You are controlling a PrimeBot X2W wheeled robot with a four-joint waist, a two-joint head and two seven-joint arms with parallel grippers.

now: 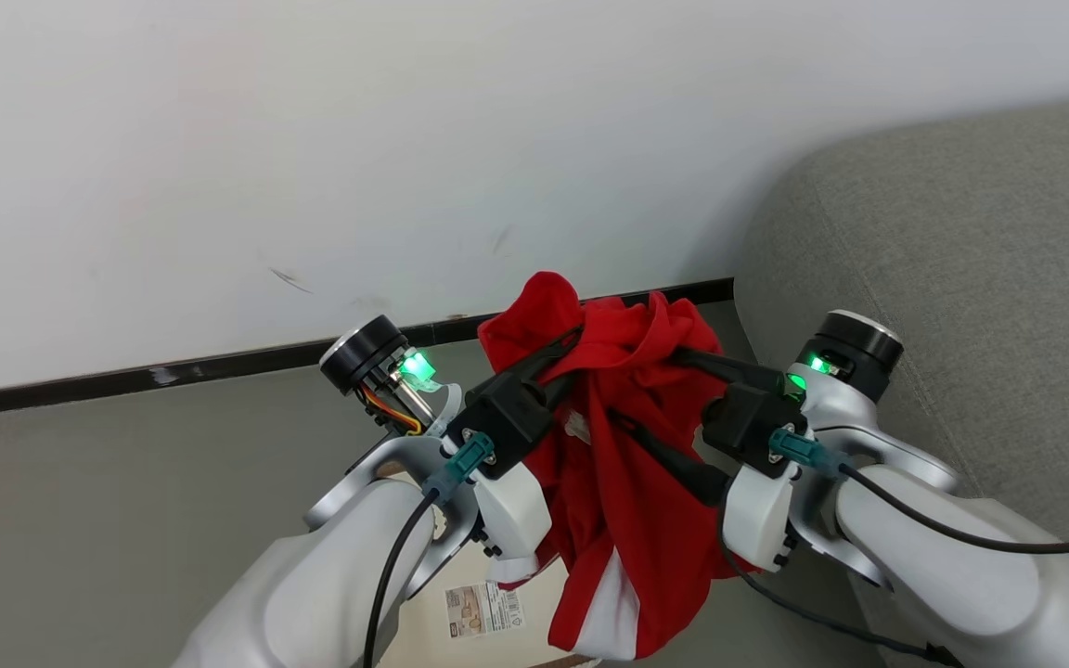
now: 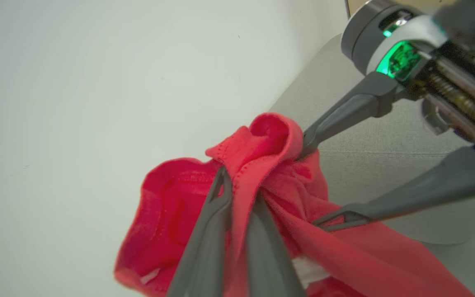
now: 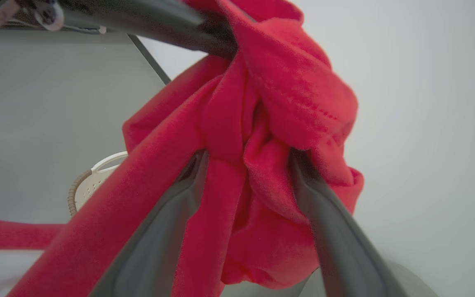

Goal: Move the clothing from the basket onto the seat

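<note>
The red clothing needs to go from the basket onto the seat (image 1: pixel 961 278), so my right gripper will next grab the clothing by its bunched top (image 1: pixel 653 340).
The bright red clothing (image 1: pixel 623 501) with a white panel hangs bunched in the air between my two raised arms. My left gripper (image 1: pixel 574 341) is shut on a fold at its top; in the left wrist view its tips (image 2: pixel 241 185) pinch the red hem (image 2: pixel 167 218). My right gripper (image 1: pixel 650 390) stands open, fingers spread wide, with cloth (image 3: pixel 287 95) bunched between them (image 3: pixel 250 156). The basket (image 1: pixel 423 640) sits on the floor below the hanging cloth, its rim and handle (image 3: pixel 93 183) peeking past the fabric. The grey seat (image 1: pixel 961 278) rises at the right.
A white wall fills the background, with a dark baseboard (image 1: pixel 219 366) along the grey floor (image 1: pixel 80 520). A label sticker (image 1: pixel 483 610) lies on the basket's floor. The sofa's rounded edge (image 2: pixel 386 140) is close behind the right gripper (image 2: pixel 309 187).
</note>
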